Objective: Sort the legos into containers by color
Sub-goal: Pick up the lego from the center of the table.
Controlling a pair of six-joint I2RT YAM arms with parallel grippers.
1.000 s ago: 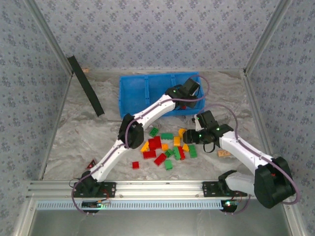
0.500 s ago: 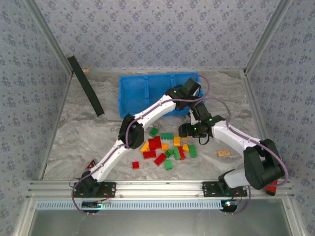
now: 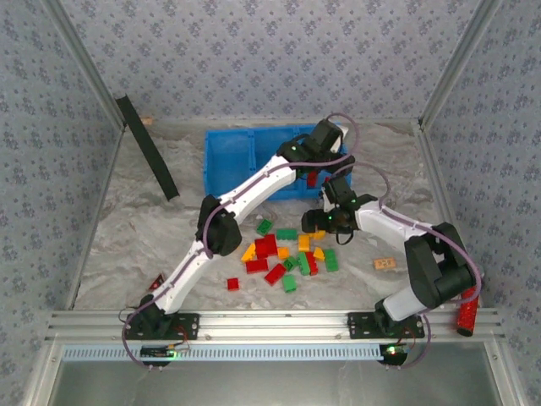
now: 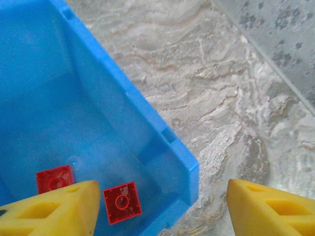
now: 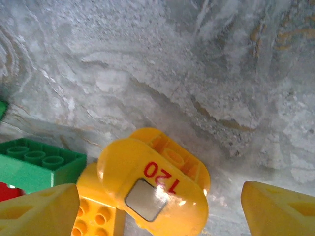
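Note:
The marked top of the rounded yellow piece (image 3: 319,234) (image 5: 154,184) is beyond my fingers, so it isn't time to close yet: my right gripper should first lower about 3 cm toward the piece, then close on it.
The blue tray (image 3: 226,161) stands at the back of the table. My left gripper (image 3: 326,148) hangs open and empty over the tray's right compartment (image 4: 44,113), where two red legos (image 4: 121,202) (image 4: 55,178) lie on the floor. Loose red, green and yellow legos (image 3: 283,254) lie scattered in front of the tray. My right gripper (image 3: 319,222) is open at the pile's upper right edge. Its yellow fingers (image 5: 280,209) stand open above a rounded yellow piece marked 120 (image 5: 152,187), which lies on a yellow studded lego (image 5: 93,219) beside a green lego (image 5: 37,162).
A black strip (image 3: 148,148) leans against the left wall. An orange tag (image 3: 385,264) lies right of the pile, a red cylinder (image 3: 467,315) stands at the front right, and a dark red piece (image 3: 156,283) lies near the left arm's base. Patterned walls close three sides.
My left gripper has opened over the right compartment and pulled back a little, leaving a red lego in the tray. My right arm has shifted a little left at the pile's edge, opening wider.

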